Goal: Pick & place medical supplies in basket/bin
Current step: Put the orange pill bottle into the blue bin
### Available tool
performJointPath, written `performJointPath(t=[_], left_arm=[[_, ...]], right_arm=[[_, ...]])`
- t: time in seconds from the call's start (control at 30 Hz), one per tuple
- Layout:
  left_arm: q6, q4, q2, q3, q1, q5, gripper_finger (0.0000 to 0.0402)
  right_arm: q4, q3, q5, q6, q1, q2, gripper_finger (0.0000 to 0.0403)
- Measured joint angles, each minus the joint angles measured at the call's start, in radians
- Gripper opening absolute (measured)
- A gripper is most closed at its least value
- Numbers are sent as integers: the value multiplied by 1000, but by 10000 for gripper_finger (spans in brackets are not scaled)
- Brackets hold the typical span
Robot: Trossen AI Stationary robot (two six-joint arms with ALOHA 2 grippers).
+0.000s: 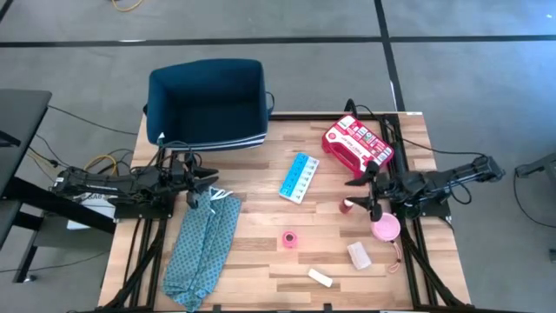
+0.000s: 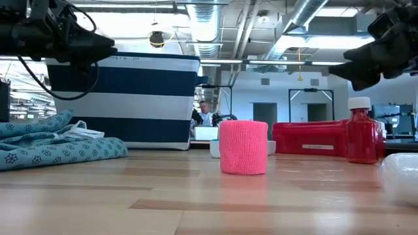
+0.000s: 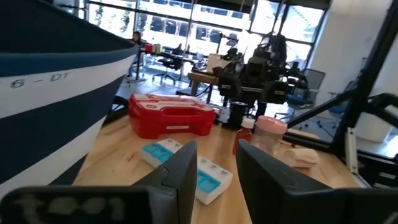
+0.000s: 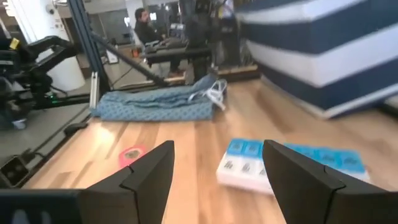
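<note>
The right gripper will next grab the bottle by its red body [image 1: 345, 208], so that the bottle can go into the navy striped bin [image 1: 208, 100].
The navy striped bin [image 1: 208, 100] stands at the table's far left edge. The red first-aid case [image 1: 356, 143] lies far right, and the light blue pill box [image 1: 299, 176] sits mid-table. One pink tape roll [image 1: 289, 239] stands upright nearer the front; a clear jar with a pink lid stands under the right arm. The white-capped bottle [image 1: 347, 206] stands upright just left of my right gripper [image 1: 363, 193], which hovers open above the table. My left gripper [image 1: 211, 184] hovers open over the teal cloth's [image 1: 204, 243] far end. Two white packets [image 1: 359, 254] [image 1: 320, 277] lie near the front.
In the low view the tape roll [image 2: 243, 147] stands in front, with the bottle [image 2: 360, 134] and case [image 2: 310, 137] to its right. The bin [image 2: 130, 98] and cloth [image 2: 52, 143] are on its left. Bare wood lies between the cloth and the pill box.
</note>
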Motion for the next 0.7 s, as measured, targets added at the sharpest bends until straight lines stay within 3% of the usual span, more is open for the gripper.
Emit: performJointPath(t=[0.27, 0.7], left_arm=[[0, -2, 0, 0, 0, -28, 100], [0, -23, 0, 0, 0, -72, 100]], right_arm=[[2, 0, 23, -105, 30, 143, 240], [7, -1, 1, -49, 30, 276, 240]])
